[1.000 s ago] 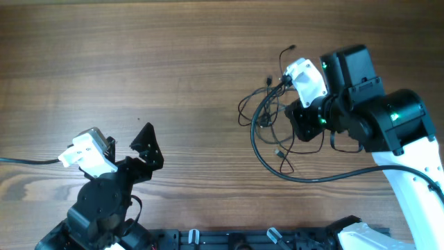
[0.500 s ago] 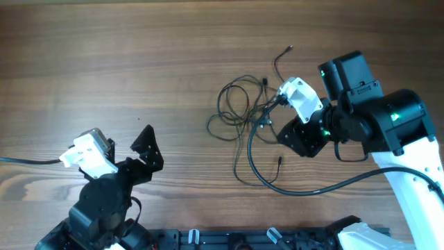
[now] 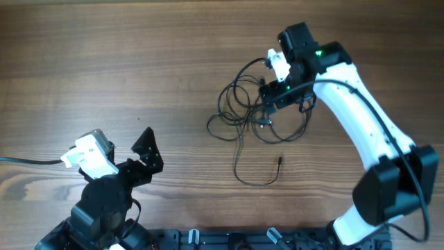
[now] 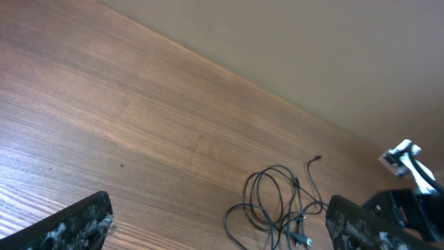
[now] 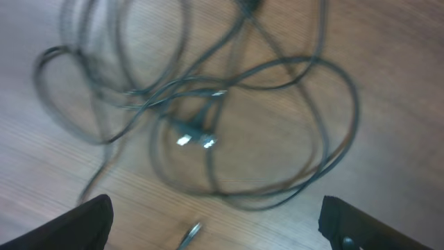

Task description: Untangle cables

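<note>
I need to reach the tangle with my right gripper and grab a cable by a loop (image 3: 287, 139) (image 5: 277, 194). The cable's silver plug ends then stay free to untangle.
The cables (image 3: 258, 119) lie in a loose tangle of thin black loops on the wooden table (image 3: 104, 62), right of centre. One tail runs toward me and ends in a small plug (image 3: 278, 161). My right gripper (image 3: 283, 96) hovers over the right side of the tangle, open and holding nothing. In the right wrist view the cables (image 5: 208, 104) spread below, blurred, with two silver plug ends (image 5: 194, 140) in the middle; the right gripper (image 5: 222, 226) has its fingers wide apart. My left gripper (image 3: 146, 149) rests open at the near left, far from the cables (image 4: 277, 201).
The right arm (image 3: 374, 139) stretches from the near right edge across to the tangle. A black rail (image 3: 229, 239) runs along the near edge. The left arm's base (image 3: 104, 208) and its thick black cable (image 3: 28, 161) sit at the near left.
My right gripper has opened and let go of the cables, then swung away from me over the tangle. The cables were dragged left and now lie spread on the table. The left arm has not moved.
</note>
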Controlling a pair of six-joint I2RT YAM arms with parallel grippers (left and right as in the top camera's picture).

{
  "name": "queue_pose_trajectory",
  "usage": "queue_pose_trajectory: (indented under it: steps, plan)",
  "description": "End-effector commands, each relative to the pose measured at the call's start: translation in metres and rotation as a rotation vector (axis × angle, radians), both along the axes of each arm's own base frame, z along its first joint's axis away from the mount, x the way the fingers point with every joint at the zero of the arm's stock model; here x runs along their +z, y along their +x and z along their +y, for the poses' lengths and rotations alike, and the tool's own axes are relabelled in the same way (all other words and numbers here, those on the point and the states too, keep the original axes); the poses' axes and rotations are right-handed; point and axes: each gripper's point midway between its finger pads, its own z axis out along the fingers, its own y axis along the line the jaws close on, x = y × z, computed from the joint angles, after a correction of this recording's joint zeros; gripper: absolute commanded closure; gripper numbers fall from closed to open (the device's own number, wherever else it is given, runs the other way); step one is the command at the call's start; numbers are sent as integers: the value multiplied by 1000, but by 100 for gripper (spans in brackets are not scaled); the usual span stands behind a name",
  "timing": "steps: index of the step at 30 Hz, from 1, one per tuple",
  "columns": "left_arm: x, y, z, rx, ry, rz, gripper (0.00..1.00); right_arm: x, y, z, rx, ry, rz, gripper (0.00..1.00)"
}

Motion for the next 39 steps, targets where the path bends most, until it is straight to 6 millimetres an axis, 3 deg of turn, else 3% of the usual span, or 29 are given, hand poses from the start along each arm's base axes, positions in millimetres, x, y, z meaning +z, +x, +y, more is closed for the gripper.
queue_pose_trajectory:
  steps: [1, 3, 6, 9, 17, 19, 20, 21, 22, 26, 28, 31, 34, 36, 37, 38, 39]
  plan:
    - [7, -1, 4, 20, -17, -21, 0, -32, 22, -34, 15, -35, 30, 3]
    - [7, -1, 4, 20, -17, -21, 0, -46, 27, -29, 175, 118, 53, 3]
    - [7, -1, 4, 20, -17, -21, 0, -65, 33, -45, 173, 122, 68, 4]
    - [7, -1, 4, 20, -17, -21, 0, -78, 24, -35, 324, 190, 84, 4]
    - [7, -1, 4, 20, -17, -21, 0, -127, 27, -39, 342, 170, -6, 5]
    - [7, -1, 4, 20, -17, -21, 0, -135, 18, -40, 341, 171, 13, 15]
    - [7, -1, 4, 20, -17, -21, 0, -139, 14, -40, 340, 174, 19, 25]
    - [7, -1, 4, 20, -17, -21, 0, -143, 11, -40, 335, 177, 26, 46]
    - [7, -1, 4, 20, -17, -21, 1, -146, 9, -40, 307, 179, 28, 96]
    - [7, -1, 4, 20, -17, -21, 0, -137, 14, -40, 235, 188, 46, 96]
    - [7, -1, 4, 20, -17, -21, 0, -94, 27, -38, 237, 188, 31, 96]
    - [7, -1, 4, 20, -17, -21, 0, 12, 62, -35, 217, 194, -134, 96]
    - [7, -1, 4, 20, -17, -21, 0, 151, 82, -28, 162, 249, -446, 96]
    - [7, -1, 4, 20, -17, -21, 0, 232, 82, -28, 103, 301, -651, 96]
    - [7, -1, 4, 20, -17, -21, 0, 280, 74, -27, 102, 334, -785, 96]
    - [7, -1, 4, 20, -17, -21, 0, 307, 68, -26, 97, 356, -861, 96]
    - [7, -1, 4, 20, -17, -21, 0, 353, 57, -27, 76, 400, -992, 96]
